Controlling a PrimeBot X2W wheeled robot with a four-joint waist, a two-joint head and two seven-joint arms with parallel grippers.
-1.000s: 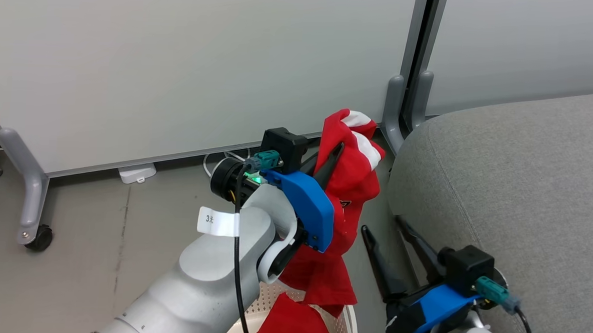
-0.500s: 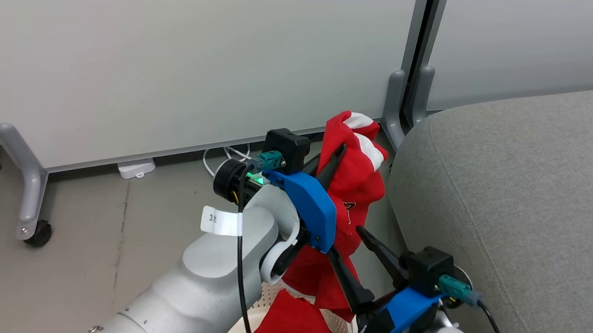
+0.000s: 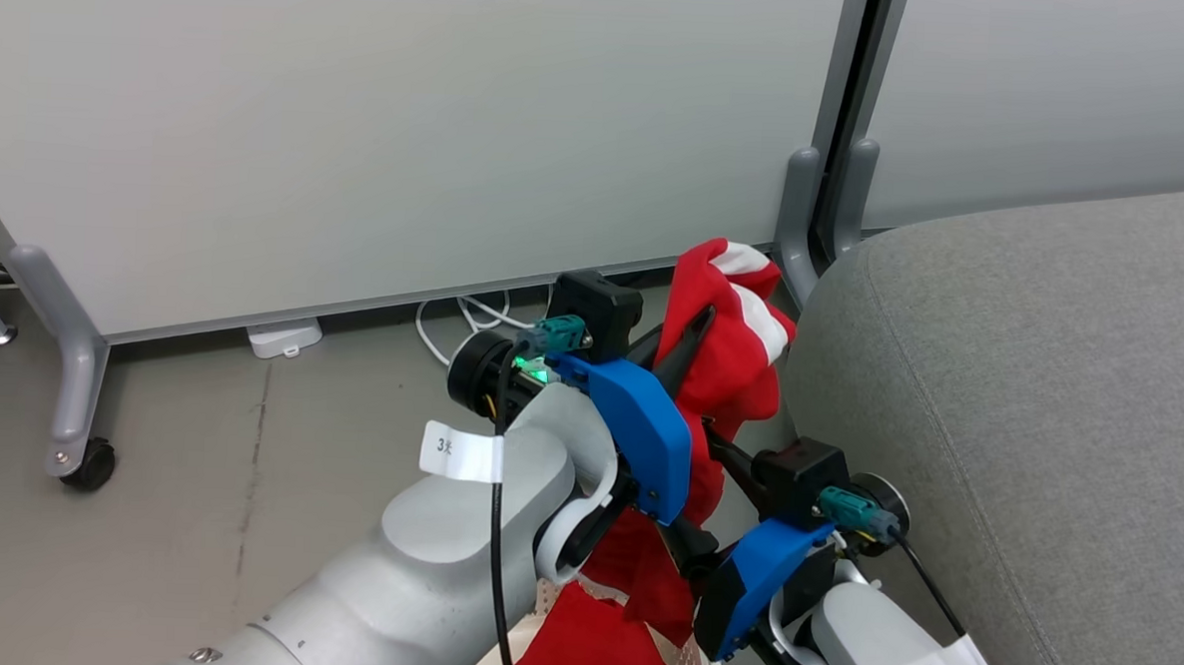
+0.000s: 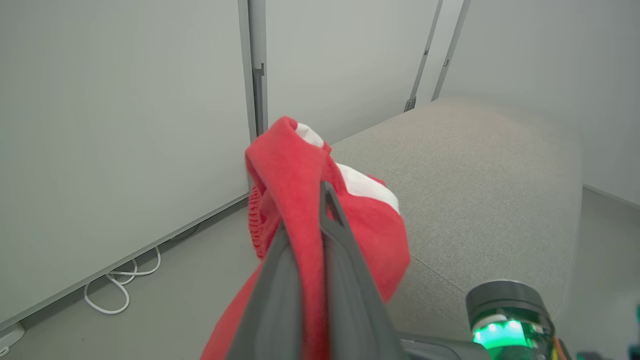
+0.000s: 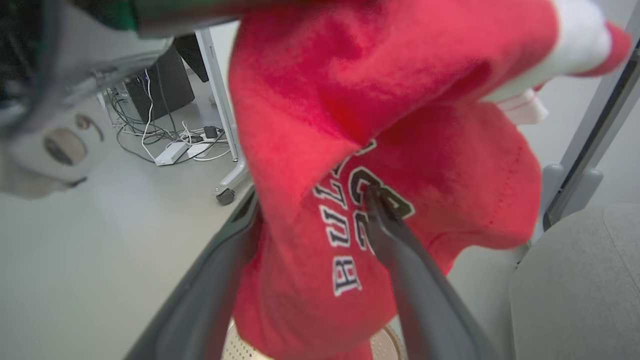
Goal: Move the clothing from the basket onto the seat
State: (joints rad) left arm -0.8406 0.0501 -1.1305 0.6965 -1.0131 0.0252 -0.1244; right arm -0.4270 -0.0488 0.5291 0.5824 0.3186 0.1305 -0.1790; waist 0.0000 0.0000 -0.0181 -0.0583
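My right gripper grabs the red garment by its lettered section (image 5: 345, 234) next, to move the garment onto the seat (image 5: 573, 282).
My left gripper (image 3: 698, 317) is shut on a red clothing piece (image 3: 736, 354) with white panels, held up beside the grey seat (image 3: 1029, 392). In the left wrist view its fingers (image 4: 345, 250) pinch the fabric (image 4: 295, 170) in front of the seat (image 4: 475, 175). The garment hangs down toward the cream basket (image 3: 686, 661), where more red fabric (image 3: 578, 652) lies. My right gripper (image 5: 312, 197) is open. Its two fingers straddle the hanging garment (image 5: 400, 100) at the black-and-white lettering. In the head view the right gripper (image 3: 711, 468) sits just below the left one.
Grey partition panels (image 3: 362, 113) on wheeled feet (image 3: 87, 465) stand behind, with a post (image 3: 822, 213) close to the seat's corner. White cables (image 3: 453, 321) and a power block (image 3: 282, 339) lie on the floor by the panel.
My right gripper has moved up and left from beside the seat, and its open fingers now straddle the hanging garment. The left gripper still holds the clothing and has dipped slightly.
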